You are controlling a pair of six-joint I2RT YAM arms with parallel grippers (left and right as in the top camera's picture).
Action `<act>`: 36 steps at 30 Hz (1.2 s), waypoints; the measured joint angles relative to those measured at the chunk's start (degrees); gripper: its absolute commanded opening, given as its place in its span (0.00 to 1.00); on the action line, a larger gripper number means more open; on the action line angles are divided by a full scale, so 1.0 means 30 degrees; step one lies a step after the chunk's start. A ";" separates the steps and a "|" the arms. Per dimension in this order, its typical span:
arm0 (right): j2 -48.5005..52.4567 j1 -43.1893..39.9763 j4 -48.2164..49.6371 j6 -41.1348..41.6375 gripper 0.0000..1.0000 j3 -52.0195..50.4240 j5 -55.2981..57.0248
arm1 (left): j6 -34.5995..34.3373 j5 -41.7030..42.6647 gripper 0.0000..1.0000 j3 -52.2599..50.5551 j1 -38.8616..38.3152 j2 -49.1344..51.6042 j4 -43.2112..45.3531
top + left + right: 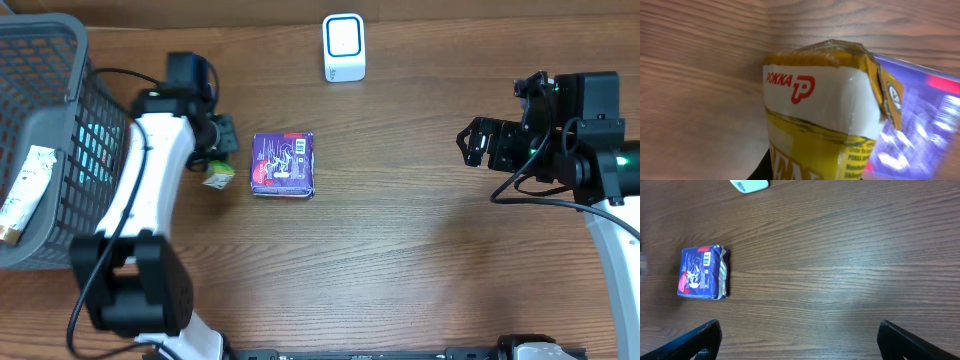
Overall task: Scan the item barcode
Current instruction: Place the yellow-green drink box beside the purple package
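The carton's tilted end (218,177) hangs over the tabletop short of the purple packet (283,164), so I will lower the carton first and only then open my left gripper.
The item, a yellow Pokka drink carton (815,100), fills the left wrist view, and my left gripper (218,158) is shut on it. From overhead the carton (219,177) is small, low over the table beside the basket. A purple packet (283,164) lies flat just right of it, with a barcode on its face in the right wrist view (702,273). The white scanner (344,47) stands at the back centre. My right gripper (475,143) hangs open and empty over bare wood at the right, with its fingertips (700,340) far apart.
A grey plastic basket (60,40) stands at the left edge, with a pale packet (25,190) inside it. The left arm (150,180) runs along the basket's right side. A corner of the scanner (750,185) shows at the top of the right wrist view.
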 measured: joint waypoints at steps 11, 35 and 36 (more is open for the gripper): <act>0.0007 0.0000 -0.0080 0.0007 1.00 0.0000 0.0000 | -0.0168 -0.0393 0.53 -0.1129 -0.1166 0.4065 0.2419; 0.0007 0.0000 -0.0219 0.0044 1.00 0.0000 -0.0007 | -0.0044 -0.0408 1.00 2.0881 0.4401 0.1027 -0.9908; 0.0007 0.0000 -0.0204 0.0051 1.00 0.0000 -0.0007 | -0.0051 -0.0488 1.00 2.1150 0.5435 0.0896 -1.0418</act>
